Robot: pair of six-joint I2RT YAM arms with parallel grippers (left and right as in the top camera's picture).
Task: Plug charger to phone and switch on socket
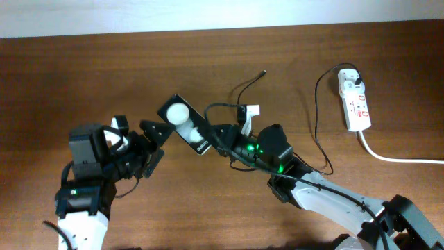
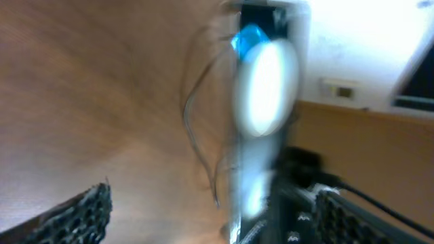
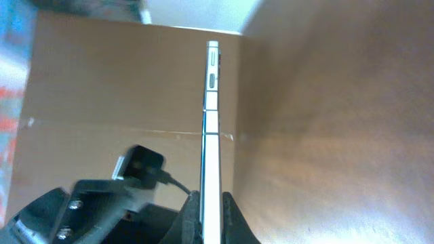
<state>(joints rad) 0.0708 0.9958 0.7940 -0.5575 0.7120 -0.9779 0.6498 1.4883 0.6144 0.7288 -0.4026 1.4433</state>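
The left gripper grabs the phone by its edge opposite my right gripper next, leaving the phone's port end free to plug in the charger.
The phone (image 1: 189, 129) is a slim black slab with a white round reflection, held tilted above the table. My right gripper (image 1: 220, 137) is shut on its right end. In the right wrist view the phone (image 3: 212, 115) is edge-on, clamped between the jaws (image 3: 212, 218). My left gripper (image 1: 151, 144) is open at the phone's left end. The left wrist view is blurred and shows the phone (image 2: 263, 88) between its spread fingers (image 2: 210, 220). The charger's thin black cable (image 1: 316, 118) runs from a white adapter (image 1: 351, 82) in the socket (image 1: 356, 105). Its plug tip (image 1: 263, 71) lies free on the table.
The socket's thick white cord (image 1: 399, 159) runs off to the right edge. The charger cable loops on the wooden table (image 1: 83, 76) behind and to the right of the right arm. A pale wall and a brown panel show behind the phone in the wrist views.
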